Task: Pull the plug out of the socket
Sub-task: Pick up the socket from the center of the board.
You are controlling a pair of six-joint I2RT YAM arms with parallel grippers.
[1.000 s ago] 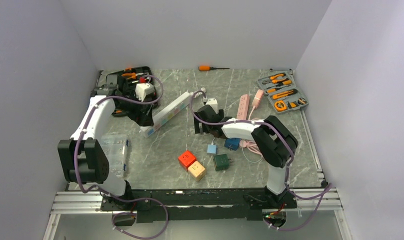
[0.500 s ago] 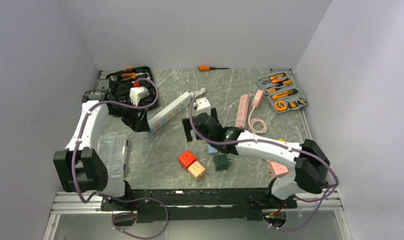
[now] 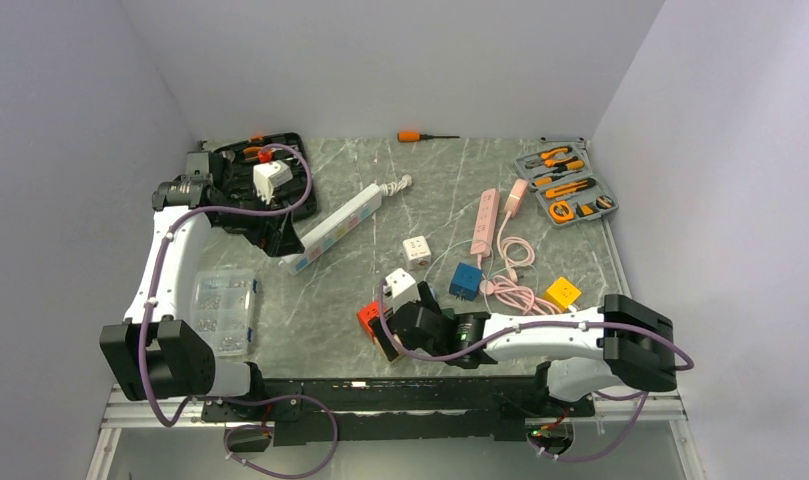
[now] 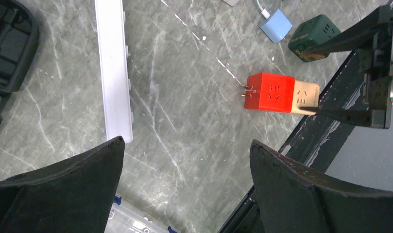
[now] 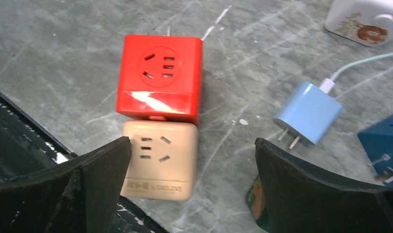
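Note:
I should next grab the beige cube (image 5: 160,159) by its opposite sides with my right gripper, so the red socket cube (image 5: 160,77) stays free for pulling apart.
A red socket cube (image 5: 160,77) and a beige cube (image 5: 158,160) lie pressed together on the marble table, near its front edge. They also show in the left wrist view, red (image 4: 269,92) and beige (image 4: 306,95). The red cube's prongs point away from the beige one. My right gripper (image 5: 192,184) is open just above them, and the beige cube lies by its left finger. In the top view the right gripper (image 3: 395,330) covers the beige cube; only the red cube (image 3: 367,318) shows. My left gripper (image 4: 184,194) is open and empty, high above the table by the white power strip (image 4: 114,73).
A light blue charger (image 5: 308,111), green cube (image 5: 255,194), dark blue cube (image 5: 384,145) and white cube (image 5: 364,17) lie close by. A clear plastic box (image 3: 220,310), black tool case (image 3: 265,160), pink power strip (image 3: 485,220), yellow cube (image 3: 562,293) and grey tool tray (image 3: 565,185) lie around.
My right arm swung from the table's middle toward the front edge and now hovers over the red and beige cubes. My left arm rose a little.

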